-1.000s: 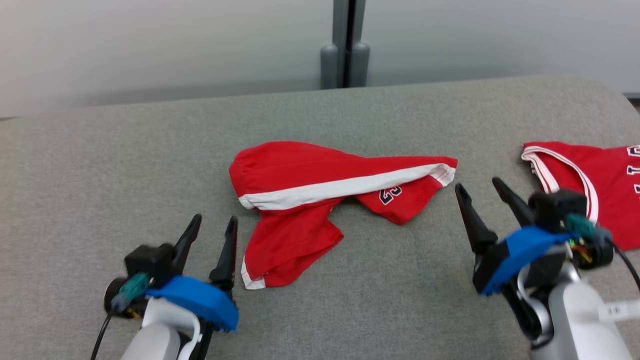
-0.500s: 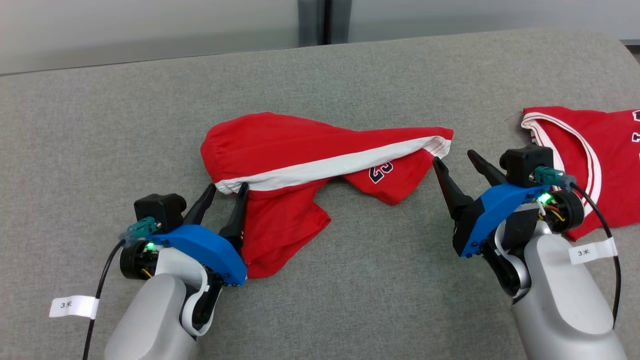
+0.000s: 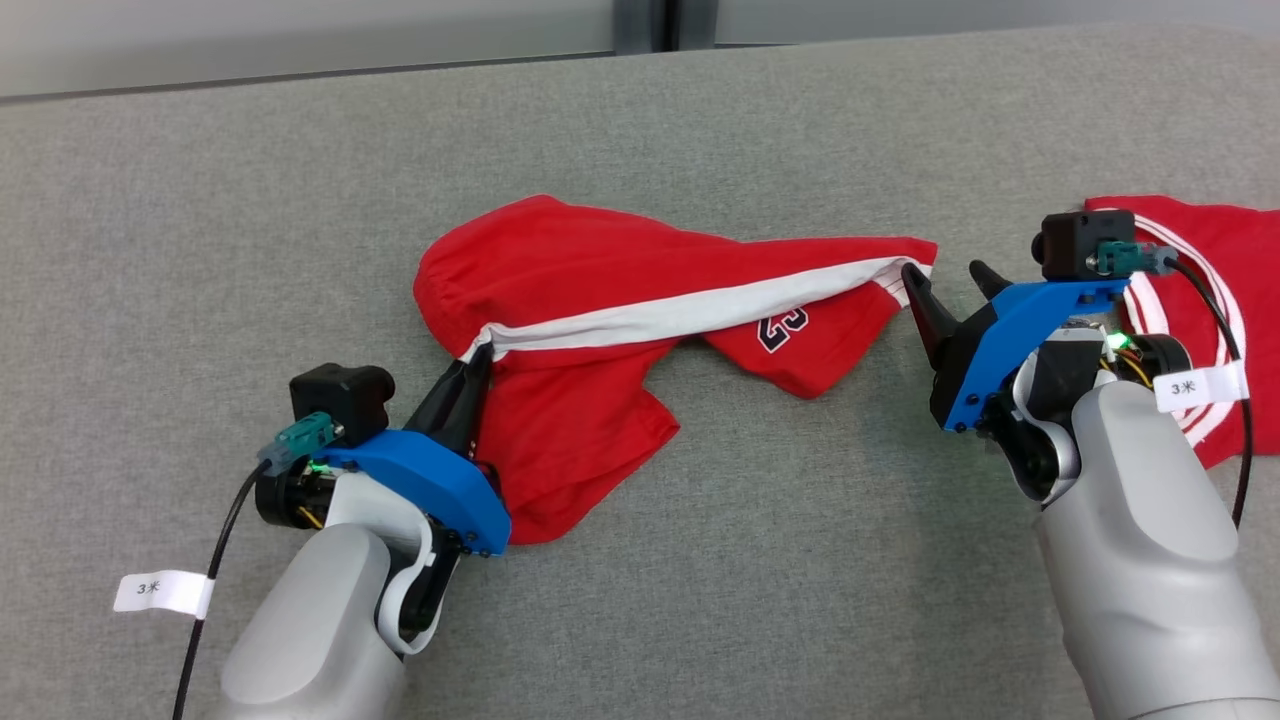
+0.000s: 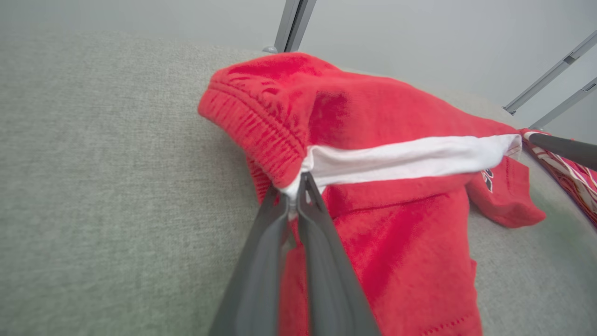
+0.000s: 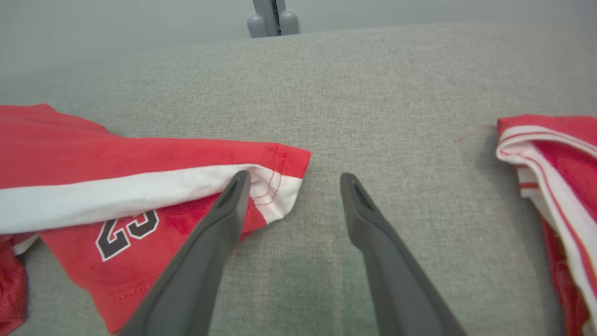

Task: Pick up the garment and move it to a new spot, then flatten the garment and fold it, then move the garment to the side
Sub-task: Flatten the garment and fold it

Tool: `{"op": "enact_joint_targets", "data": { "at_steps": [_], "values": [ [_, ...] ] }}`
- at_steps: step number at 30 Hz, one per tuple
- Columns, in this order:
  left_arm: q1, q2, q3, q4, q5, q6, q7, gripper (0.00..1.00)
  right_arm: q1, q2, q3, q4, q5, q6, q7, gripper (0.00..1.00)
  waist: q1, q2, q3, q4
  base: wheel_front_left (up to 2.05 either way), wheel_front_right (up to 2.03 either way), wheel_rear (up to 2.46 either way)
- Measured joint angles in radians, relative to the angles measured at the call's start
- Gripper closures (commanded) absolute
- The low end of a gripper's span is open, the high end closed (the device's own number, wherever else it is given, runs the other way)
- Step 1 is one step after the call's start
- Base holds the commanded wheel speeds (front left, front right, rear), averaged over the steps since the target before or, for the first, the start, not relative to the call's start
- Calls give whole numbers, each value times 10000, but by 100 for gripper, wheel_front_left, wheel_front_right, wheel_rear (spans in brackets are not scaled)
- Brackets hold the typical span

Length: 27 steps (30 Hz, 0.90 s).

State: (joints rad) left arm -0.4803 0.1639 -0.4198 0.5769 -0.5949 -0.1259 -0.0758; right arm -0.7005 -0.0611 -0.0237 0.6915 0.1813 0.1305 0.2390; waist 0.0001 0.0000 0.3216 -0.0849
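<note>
A fold [image 3: 828,277] stands up along the garment's white stripe while the rest of it lies slack. The robot's right gripper should pinch the garment by its hem corner [image 3: 908,271] next.
The garment [image 3: 600,290] is a pair of red shorts with a white side stripe and a dark "23", lying crumpled on the grey table [image 3: 200,250]. My left gripper [image 3: 478,360] is shut on the garment [image 4: 373,116] at the waistband end of the white stripe, its fingers [image 4: 280,219] pinched together on the cloth. My right gripper [image 3: 950,275] stands open at the garment's right hem corner [image 5: 280,182]. Its left finger [image 5: 224,210] lies over the hem, and its right finger [image 5: 364,210] rests on bare table.
A second red piece with white trim [image 3: 1200,260] lies at the table's right side, partly under my right wrist, and also appears at the right edge [image 5: 550,154]. A pale wall with a grey post [image 5: 270,18] rises behind the table.
My left gripper has reached the waistband end of the stripe and shut on it. My right gripper moved forward to the hem corner. The head camera has tilted down.
</note>
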Motion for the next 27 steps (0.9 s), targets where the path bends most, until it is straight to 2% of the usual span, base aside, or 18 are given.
{"op": "enact_joint_targets", "data": {
  "at_steps": [3, 5, 6, 7, 8, 14, 18, 23, 27],
  "values": [
    [-164, -36, -267, -27, -36, 0, -54, 100, -336, 81, -178, 742, 36, 0, 253, 0, 0, 0, 122, 225, 0, 0, 0],
    [-216, -33, -405, -21, -44, 0, -65, 100, -428, 82, 111, 934, 564, 0, 171, 0, 0, 0, 179, 314, 0, 0, 0],
    [-236, -29, -449, -13, -59, 0, -73, 100, -478, 88, 290, 1009, 748, 0, 119, 18, 0, 0, 202, 346, 0, 0, 0],
    [-264, -23, -487, -6, -77, 0, -104, 100, -514, 109, 447, 1064, 901, 0, -13, 66, 0, 0, 215, 367, 0, 0, 0],
    [-301, -10, -516, 13, -88, 0, -132, 100, -550, 130, 558, 1139, 1014, 0, -100, 100, 0, 0, 210, 377, 0, 0, 0],
    [-346, 127, -706, 94, -188, -2, -345, 100, -778, 121, 949, 1308, 1292, 0, -1072, 100, 0, 0, 5, 319, 0, 0, 0],
    [-387, 167, -681, -199, -453, -2, -633, 100, -877, 123, 1131, 1009, 1241, 0, -1649, 100, 0, 0, -266, 254, 0, 0, 0],
    [-916, 627, -575, -1530, -1147, -2, -389, 100, -1227, -151, 1425, -265, 1118, 0, -1902, 100, 0, 0, -717, 201, 0, 0, 0],
    [-1370, 1315, -299, -2884, -2178, -27, 408, 100, -1339, -568, 1603, -1659, 1214, 0, -1419, 100, -3, 0, -1139, 183, 0, 0, 0]
  ]
}}
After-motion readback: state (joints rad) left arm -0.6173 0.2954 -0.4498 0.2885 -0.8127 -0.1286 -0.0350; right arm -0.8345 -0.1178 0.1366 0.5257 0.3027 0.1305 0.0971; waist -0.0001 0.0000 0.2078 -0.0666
